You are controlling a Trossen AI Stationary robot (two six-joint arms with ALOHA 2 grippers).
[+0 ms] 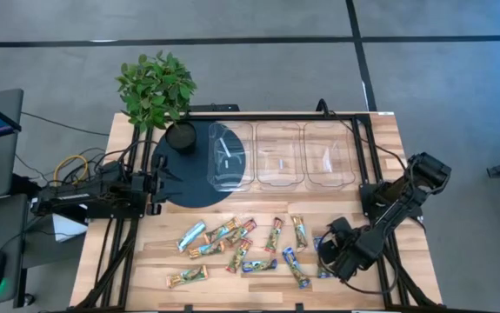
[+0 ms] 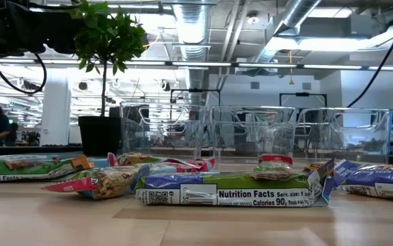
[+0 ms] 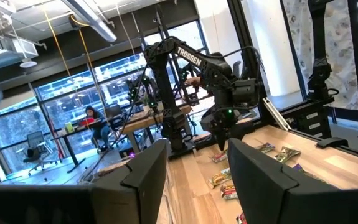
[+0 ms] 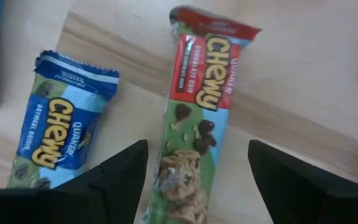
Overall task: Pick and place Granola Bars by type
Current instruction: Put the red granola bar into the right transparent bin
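Note:
My right fingers, low over the wooden table, are on either side of the chocolate-chip bar (image 4: 194, 130) and would hold it: my right gripper should close now.
Several granola bars (image 1: 241, 248) in green, blue and red-orange wrappers lie flat and scattered on the near half of the wooden table; the low view shows them side-on, a blue one (image 2: 230, 190) nearest. My right gripper (image 1: 330, 252) hangs over the right end of the scatter. It is open (image 4: 197, 180), and its fingers stand on either side of a red-and-green chocolate-chip bar (image 4: 194, 124). A blue oatmeal-raisin bar (image 4: 57, 124) lies beside that one. My left gripper (image 1: 158, 183) waits open (image 3: 194, 180) at the table's left side, pointing toward the right.
Three clear plastic bins (image 1: 280, 156) stand in a row along the far side of the table. A potted plant (image 1: 156, 87) stands on a dark round mat (image 1: 184, 187) at the far left. A black frame rail (image 1: 276, 116) runs along the table's edges.

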